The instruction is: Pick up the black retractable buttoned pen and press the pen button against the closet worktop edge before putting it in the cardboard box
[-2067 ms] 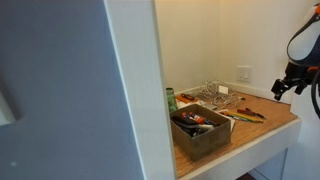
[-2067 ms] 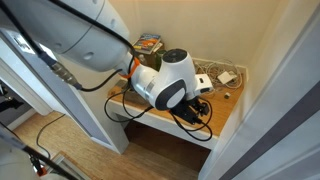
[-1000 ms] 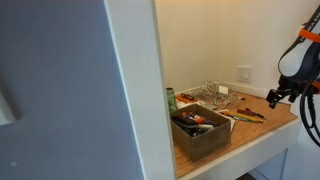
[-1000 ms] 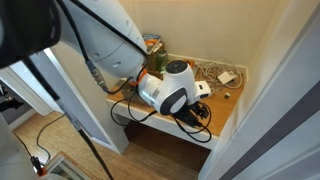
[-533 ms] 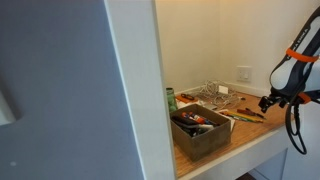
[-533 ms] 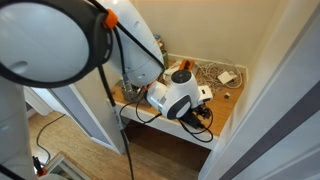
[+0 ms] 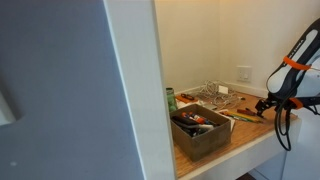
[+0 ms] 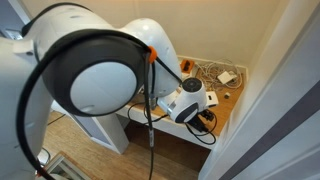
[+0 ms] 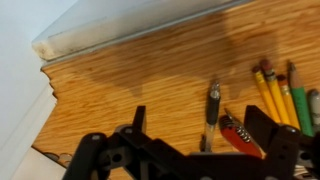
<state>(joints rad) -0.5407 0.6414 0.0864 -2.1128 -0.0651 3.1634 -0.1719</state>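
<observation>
I will next grab the black pen (image 9: 212,112) with my gripper across its dark grip, so the end of the pen's clear body stays free to press the button against the worktop edge.
The black pen (image 9: 212,112) lies on the wooden worktop (image 9: 130,80), with a clear barrel and a dark grip. In the wrist view my gripper (image 9: 203,128) is open and low over it, one finger (image 9: 138,122) to its left and one (image 9: 268,125) to its right, holding nothing. In an exterior view the gripper (image 7: 265,103) hangs just above the worktop's far right part. The brown cardboard box (image 7: 200,131) stands near the worktop's front rim (image 7: 240,150), with several items inside. In the exterior view from above, the arm hides the box and the pen.
A red pocket tool (image 9: 238,135) lies right beside the pen, with yellow pencils (image 9: 268,90) and a green one (image 9: 295,100) further right. Tangled cables (image 7: 215,92) and a white plug (image 8: 226,77) lie at the back. White walls close in both sides.
The arm has come down and inward over the worktop; in an exterior view the gripper has dropped and moved left to just above the surface.
</observation>
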